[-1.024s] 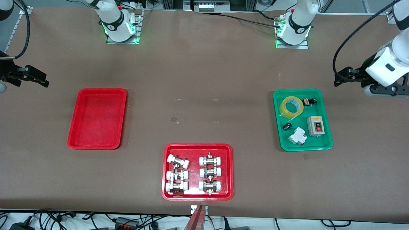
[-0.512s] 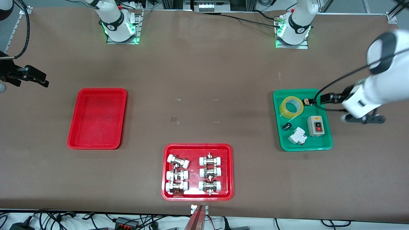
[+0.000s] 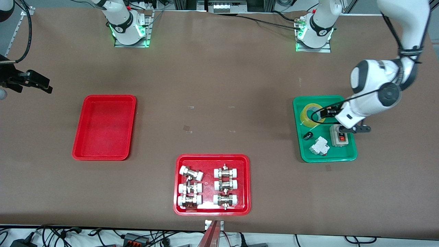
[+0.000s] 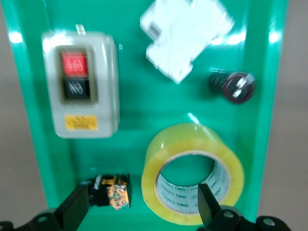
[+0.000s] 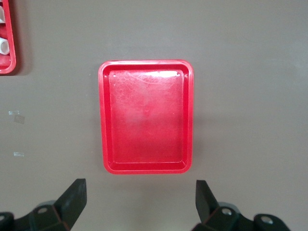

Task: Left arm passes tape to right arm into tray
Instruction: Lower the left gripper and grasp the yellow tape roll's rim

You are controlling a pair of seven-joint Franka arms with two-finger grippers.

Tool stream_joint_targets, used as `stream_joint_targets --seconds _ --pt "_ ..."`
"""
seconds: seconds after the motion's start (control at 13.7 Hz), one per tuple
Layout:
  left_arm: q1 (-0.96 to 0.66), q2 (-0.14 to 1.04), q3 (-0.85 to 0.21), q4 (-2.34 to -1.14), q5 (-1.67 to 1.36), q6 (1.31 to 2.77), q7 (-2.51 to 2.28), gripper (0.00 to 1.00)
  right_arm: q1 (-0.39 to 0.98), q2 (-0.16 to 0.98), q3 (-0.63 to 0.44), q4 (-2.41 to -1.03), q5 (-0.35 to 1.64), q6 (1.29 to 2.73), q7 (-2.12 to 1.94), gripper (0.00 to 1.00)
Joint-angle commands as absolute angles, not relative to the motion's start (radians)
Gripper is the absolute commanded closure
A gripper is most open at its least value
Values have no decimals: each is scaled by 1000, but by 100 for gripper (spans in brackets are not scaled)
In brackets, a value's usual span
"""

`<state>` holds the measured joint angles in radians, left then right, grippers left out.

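The left gripper should next grab the yellow tape so that the right gripper can take it over for the red tray. The left gripper should hold it by its ring side (image 4: 155, 192).
The yellow tape (image 3: 305, 117) lies flat in the green tray (image 3: 343, 157), at the end farther from the front camera. My left gripper (image 3: 326, 114) hangs open just above the tape and a small orange-and-black part beside it. In the left wrist view the tape (image 4: 166, 161) lies past the open gripper (image 4: 139, 211), with one fingertip (image 4: 206, 202) over its hole. The narrow red tray (image 3: 104, 127) lies bare toward the right arm's end of the table. My right gripper (image 3: 41, 85) waits open and empty high up at that end, and its wrist view looks down at this tray (image 5: 144, 115) past the gripper (image 5: 139, 199).
The green tray also holds a grey switch box (image 3: 337, 139) with red and black buttons, a white breaker (image 3: 319, 146) and a small black part (image 3: 308, 136). A wider red tray (image 3: 212, 157) with several metal fittings lies nearest the front camera.
My left arm has swung in from the table's end and come down over the green tray, with its gripper now above the tape. The right arm has not moved.
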<state>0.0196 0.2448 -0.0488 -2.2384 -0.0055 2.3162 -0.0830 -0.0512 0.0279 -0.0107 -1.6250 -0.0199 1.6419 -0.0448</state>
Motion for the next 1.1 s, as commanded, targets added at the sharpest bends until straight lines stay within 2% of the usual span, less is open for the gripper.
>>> stream_joint_targets --seconds 0.0,0.51,0.73,1.02 --pt "18 195 -69 -2301 -11 2342 -126 0 -66 17 3 -1618 -15 1632 -63 0" --pt "20 265 -71 -2307 -12 2398 -210 2 -51 18 3 -1623 -17 1635 -63 0" --pt "23 268 -71 -2309 -12 2401 -210 15 -52 26 3 -1621 -17 1632 -64 0" --pt "32 284 -71 -2309 -12 2398 -210 45 -51 28 3 -1620 -15 1632 -63 0"
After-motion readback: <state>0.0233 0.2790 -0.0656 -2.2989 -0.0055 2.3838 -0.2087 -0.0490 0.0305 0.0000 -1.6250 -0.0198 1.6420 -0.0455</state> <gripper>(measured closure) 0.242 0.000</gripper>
